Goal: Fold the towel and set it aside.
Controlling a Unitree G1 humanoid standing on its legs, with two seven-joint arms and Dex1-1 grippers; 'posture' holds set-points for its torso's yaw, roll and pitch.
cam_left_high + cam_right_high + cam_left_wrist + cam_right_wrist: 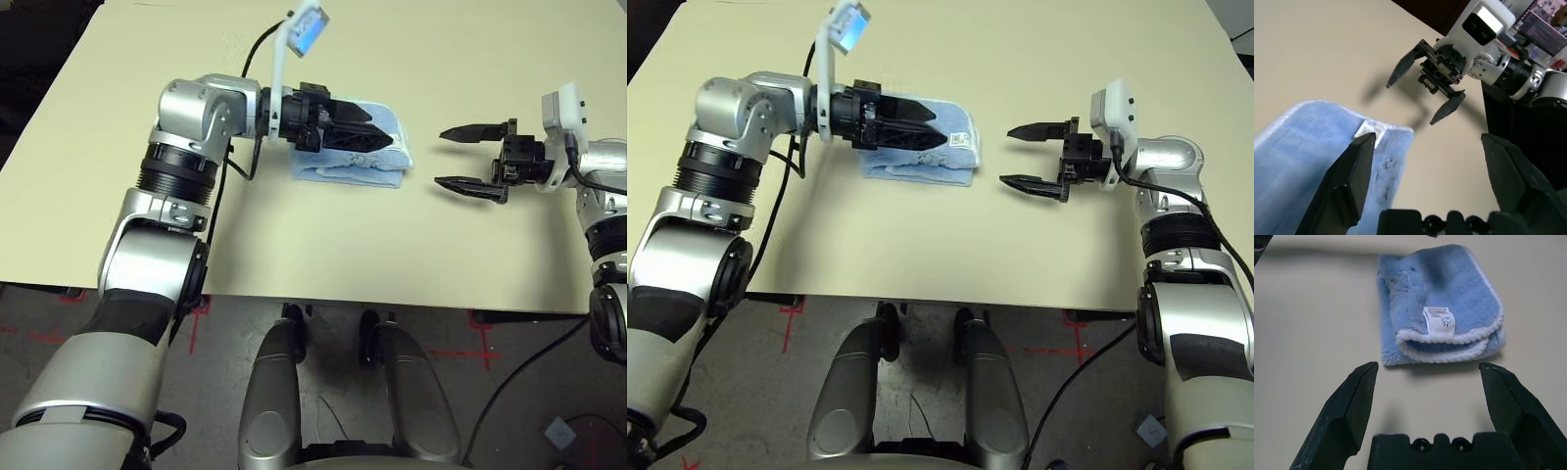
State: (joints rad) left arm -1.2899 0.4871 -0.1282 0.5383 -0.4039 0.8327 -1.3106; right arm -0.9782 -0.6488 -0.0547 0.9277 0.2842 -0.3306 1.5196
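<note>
The robot's right gripper will next close empty and press the folded towel (406, 149) flat from above, because the towel's layers still stand up thick off the table.
The towel (358, 166) is a light blue terry cloth, folded into a small thick rectangle on the tan table. Its white stitched edging and white tag (1440, 318) face my right gripper. My left gripper (381, 128) hovers open over the towel's (1303, 142) top, one finger (1352, 171) above the cloth, holding nothing. To the right of the towel (1440, 289), with a gap of bare table between them, my right gripper (441, 157) stands open and empty, pointing at the folded edge. The left wrist view looks across at the right gripper (1410, 104).
The tan table (294, 245) stretches wide around the towel, with its front edge near my body. A black cable (235, 147) loops beside my left wrist. Below the front edge lies dark floor with red tape marks (460, 352).
</note>
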